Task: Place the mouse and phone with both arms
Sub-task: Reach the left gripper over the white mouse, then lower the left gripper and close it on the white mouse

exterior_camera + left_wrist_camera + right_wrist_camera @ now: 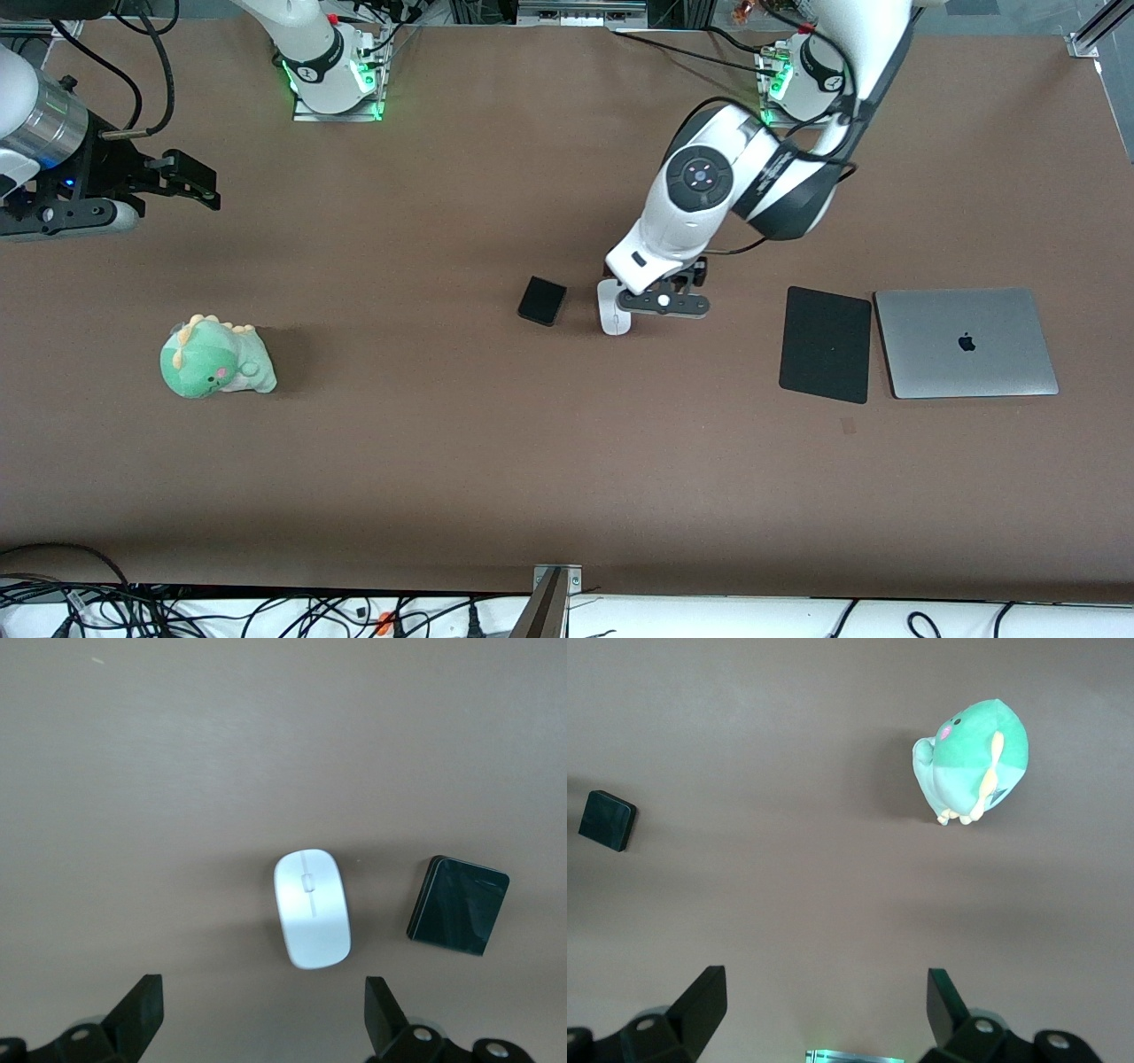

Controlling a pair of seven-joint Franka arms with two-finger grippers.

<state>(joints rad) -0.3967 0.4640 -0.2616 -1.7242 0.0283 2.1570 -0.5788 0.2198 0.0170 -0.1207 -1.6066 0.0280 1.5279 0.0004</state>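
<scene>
The white mouse has to go on the black mouse pad (pixel 826 346), so my left gripper should next grab it by its rear half (pixel 610 293).
The white oval mouse (pixel 613 317) lies mid-table, and the left arm's hand partly covers it in the front view. The small black phone (pixel 542 300) lies flat beside it, toward the right arm's end. My left gripper (pixel 663 299) is raised well above the table, over the mouse. In the left wrist view the left gripper (pixel 263 1010) is open and empty. The mouse (pixel 311 908) lies just ahead of its fingers and the phone (pixel 459 904) is off to one side. My right gripper (pixel 197 184) waits, raised over the right arm's end of the table. It is open and empty (pixel 826 1005), with the phone (pixel 608 819) small and distant in its view.
A green plush dinosaur (pixel 215 357) sits toward the right arm's end, nearer the front camera than the right gripper. A thin black mouse pad (pixel 826 344) and a shut silver laptop (pixel 966 342) lie side by side toward the left arm's end.
</scene>
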